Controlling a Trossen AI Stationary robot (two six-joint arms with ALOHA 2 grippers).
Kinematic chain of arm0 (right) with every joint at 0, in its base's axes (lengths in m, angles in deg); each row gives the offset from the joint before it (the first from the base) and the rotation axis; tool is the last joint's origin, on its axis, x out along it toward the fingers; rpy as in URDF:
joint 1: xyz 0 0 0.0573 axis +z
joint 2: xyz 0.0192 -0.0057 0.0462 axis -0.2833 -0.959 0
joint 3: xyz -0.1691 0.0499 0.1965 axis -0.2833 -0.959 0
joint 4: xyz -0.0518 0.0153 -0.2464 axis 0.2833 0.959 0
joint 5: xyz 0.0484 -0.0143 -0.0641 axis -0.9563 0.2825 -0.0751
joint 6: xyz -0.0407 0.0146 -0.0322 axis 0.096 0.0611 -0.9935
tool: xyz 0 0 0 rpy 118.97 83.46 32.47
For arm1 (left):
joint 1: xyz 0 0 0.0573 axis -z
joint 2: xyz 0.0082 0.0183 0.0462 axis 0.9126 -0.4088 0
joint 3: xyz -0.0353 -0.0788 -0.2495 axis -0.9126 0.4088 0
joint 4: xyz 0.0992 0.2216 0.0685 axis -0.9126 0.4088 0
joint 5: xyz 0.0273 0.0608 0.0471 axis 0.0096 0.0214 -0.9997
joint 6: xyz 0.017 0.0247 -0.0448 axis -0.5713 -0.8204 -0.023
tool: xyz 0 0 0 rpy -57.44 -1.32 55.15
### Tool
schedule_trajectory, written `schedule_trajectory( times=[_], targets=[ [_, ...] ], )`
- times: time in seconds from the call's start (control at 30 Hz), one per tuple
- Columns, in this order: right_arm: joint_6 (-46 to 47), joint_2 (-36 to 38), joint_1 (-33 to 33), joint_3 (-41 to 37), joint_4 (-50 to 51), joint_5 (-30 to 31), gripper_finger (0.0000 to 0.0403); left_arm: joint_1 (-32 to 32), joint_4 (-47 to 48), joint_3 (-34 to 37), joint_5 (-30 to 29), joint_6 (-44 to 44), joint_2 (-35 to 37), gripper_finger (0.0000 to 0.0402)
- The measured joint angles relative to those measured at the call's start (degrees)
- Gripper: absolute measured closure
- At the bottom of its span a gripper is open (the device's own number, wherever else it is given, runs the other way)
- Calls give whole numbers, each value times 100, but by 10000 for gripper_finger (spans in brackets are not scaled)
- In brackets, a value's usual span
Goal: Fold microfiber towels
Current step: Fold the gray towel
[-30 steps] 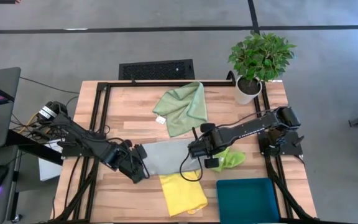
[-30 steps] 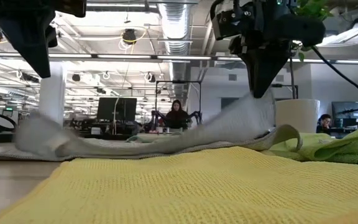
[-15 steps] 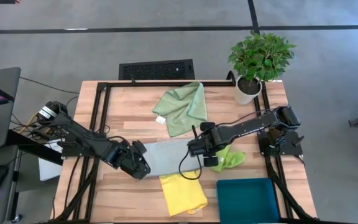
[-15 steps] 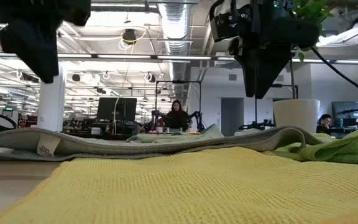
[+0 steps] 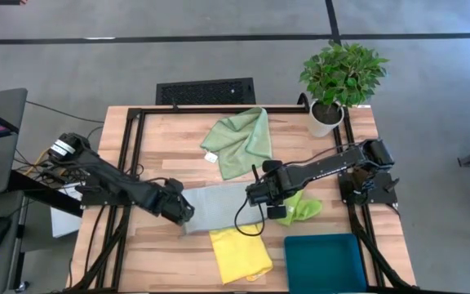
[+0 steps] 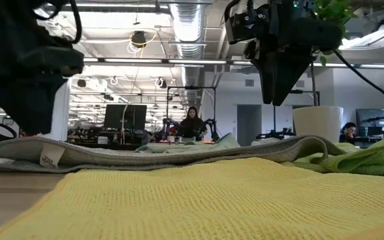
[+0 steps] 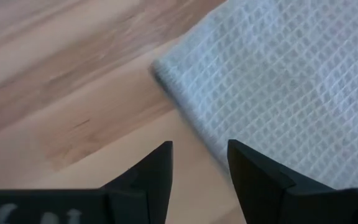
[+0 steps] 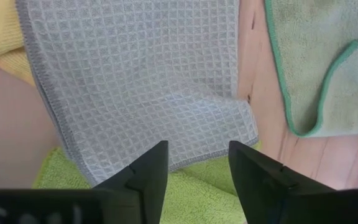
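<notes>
The light grey-blue towel [image 5: 219, 204] needs to be folded, so my left gripper will take hold of it by its corner [image 5: 184, 232] next.
The light grey-blue towel [image 5: 219, 204] lies flat at the table's middle. Its right end rests on the lime green towel [image 5: 303, 209]. My left gripper [image 7: 201, 163] is open just off the grey-blue towel's left edge [image 7: 163, 71]. My right gripper [image 8: 197, 163] hangs open above the towel's right end [image 8: 166, 149]. In the low view only the right [image 6: 273, 97] gripper stands clear above the cloth; the left reaches down almost to it. The yellow towel [image 5: 239, 253] lies at the near edge, and the sage green towel [image 5: 239, 140] lies farther back.
A teal tray [image 5: 325, 263] sits at the near right corner. A potted plant [image 5: 337, 82] stands at the far right corner. A black frame rail [image 5: 133, 163] runs along the table's left side. Bare wood [image 5: 157, 155] lies left of the sage green towel.
Both grippers have opened and let go of the grey-blue towel. Its two raised ends have fallen, and it now lies flat. My left gripper has then come down toward the towel's left edge, by its far corner. My right gripper has stayed where it was.
</notes>
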Motion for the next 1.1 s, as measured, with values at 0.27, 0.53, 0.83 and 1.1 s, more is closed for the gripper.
schedule_trajectory(
  times=[0.27, 0.53, 0.83, 1.1],
  targets=[
    [0, 0, 0, 0, 0, 0, 222, -178, -899, 538, -12, -136, 0, 256],
    [0, 0, 0, 0, -1, 0, 225, -209, -1019, 655, -32, -107, 0, 256],
    [0, 0, 0, 0, -1, 2, 226, -209, -1032, 655, -77, -36, -2, 256],
    [0, 0, 0, 0, -7, 2, 226, -209, -1032, 655, -71, 45, -2, 256]
  ],
)
